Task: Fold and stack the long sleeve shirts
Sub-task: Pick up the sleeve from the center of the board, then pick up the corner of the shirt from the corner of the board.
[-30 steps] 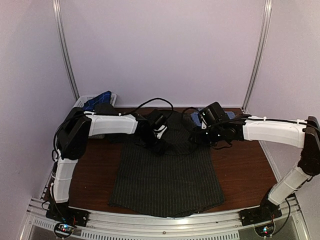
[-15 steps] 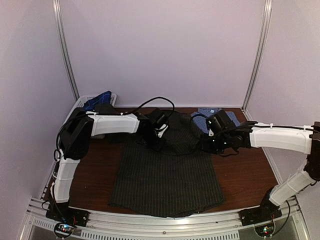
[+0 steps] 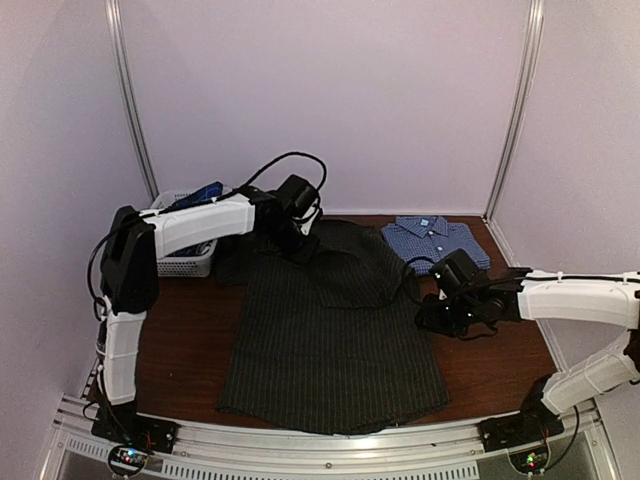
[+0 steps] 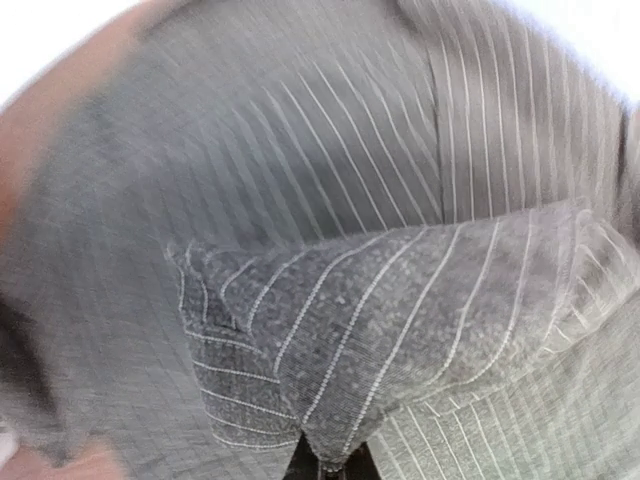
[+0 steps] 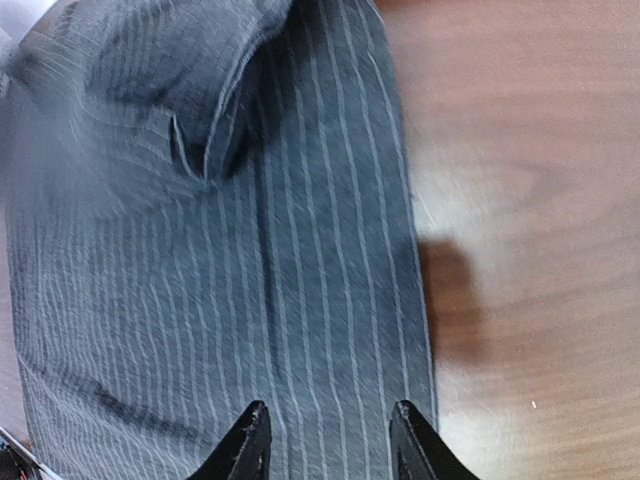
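My right gripper grabs the pinstriped shirt's side edge (image 3: 430,338) (image 5: 424,358), beside the wood, next, to fold that side inward.
The charcoal-black pinstriped shirt (image 3: 330,340) lies spread on the brown table (image 3: 500,360), its top part folded over near the collar. My left gripper (image 3: 300,243) is at its far left shoulder, shut on a fold of the pinstriped cloth (image 4: 380,340) that bulges up from the jaws. My right gripper (image 3: 428,312) hovers open over the shirt's right edge (image 5: 400,250), its fingertips (image 5: 250,440) apart with nothing between them. A blue-and-white check shirt (image 3: 435,240) lies folded at the back right. A navy plaid shirt (image 3: 205,192) sits in the basket.
A white mesh basket (image 3: 185,265) stands at the back left beside the left arm. Bare wood shows to the right of the pinstriped shirt (image 5: 520,200). White walls close in the back and both sides.
My left gripper has shut on the pinstriped cloth and risen toward the back left with it. My right arm has drawn back to the shirt's right edge, still open.
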Tool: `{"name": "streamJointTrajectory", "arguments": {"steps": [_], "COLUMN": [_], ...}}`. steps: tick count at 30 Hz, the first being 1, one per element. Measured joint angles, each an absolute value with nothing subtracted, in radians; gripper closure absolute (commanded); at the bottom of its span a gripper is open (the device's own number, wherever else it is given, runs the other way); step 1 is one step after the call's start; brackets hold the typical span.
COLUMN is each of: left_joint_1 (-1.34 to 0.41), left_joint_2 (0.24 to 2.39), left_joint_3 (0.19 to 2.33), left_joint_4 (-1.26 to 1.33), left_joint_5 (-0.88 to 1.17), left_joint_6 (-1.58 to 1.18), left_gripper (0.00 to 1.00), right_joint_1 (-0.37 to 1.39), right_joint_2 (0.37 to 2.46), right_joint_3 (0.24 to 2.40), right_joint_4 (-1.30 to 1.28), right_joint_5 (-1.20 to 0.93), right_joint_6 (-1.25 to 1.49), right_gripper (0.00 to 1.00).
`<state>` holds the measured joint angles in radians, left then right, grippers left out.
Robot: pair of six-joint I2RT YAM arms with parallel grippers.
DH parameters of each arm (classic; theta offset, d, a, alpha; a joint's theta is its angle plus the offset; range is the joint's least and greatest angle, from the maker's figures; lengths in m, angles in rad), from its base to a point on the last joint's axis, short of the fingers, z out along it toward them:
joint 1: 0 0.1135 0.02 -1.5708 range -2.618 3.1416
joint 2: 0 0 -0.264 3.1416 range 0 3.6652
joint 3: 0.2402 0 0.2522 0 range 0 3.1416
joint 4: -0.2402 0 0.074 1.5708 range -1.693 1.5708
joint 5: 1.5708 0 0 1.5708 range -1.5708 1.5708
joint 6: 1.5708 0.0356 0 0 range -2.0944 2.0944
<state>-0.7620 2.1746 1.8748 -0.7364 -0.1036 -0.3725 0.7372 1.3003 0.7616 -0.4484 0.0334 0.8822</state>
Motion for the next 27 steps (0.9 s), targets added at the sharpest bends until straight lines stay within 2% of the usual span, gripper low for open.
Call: {"name": "streamJointTrajectory", "arguments": {"steps": [5, 16, 27], "left_joint_1": [-0.699, -0.604, -0.581], "left_joint_2": [2.078, 1.957, 1.854], "left_joint_3": [1.946, 1.964, 1.888], "left_joint_4": [-0.757, -0.788, -0.776], "left_joint_5": [-0.105, -0.047, -0.017], "left_joint_6": [-0.389, -0.431, -0.456], "left_gripper": [1.0, 1.0, 1.0], "right_joint_1": [0.786, 1.011, 1.134], "right_joint_2": [1.244, 1.114, 1.133], "right_joint_3": [0.684, 0.577, 0.569], "right_joint_4": [-0.47, -0.558, -0.693], "right_joint_5": [0.032, 0.089, 0.128], "right_joint_6": [0.952, 1.189, 1.367], "right_gripper": [0.58, 0.59, 0.61]}}
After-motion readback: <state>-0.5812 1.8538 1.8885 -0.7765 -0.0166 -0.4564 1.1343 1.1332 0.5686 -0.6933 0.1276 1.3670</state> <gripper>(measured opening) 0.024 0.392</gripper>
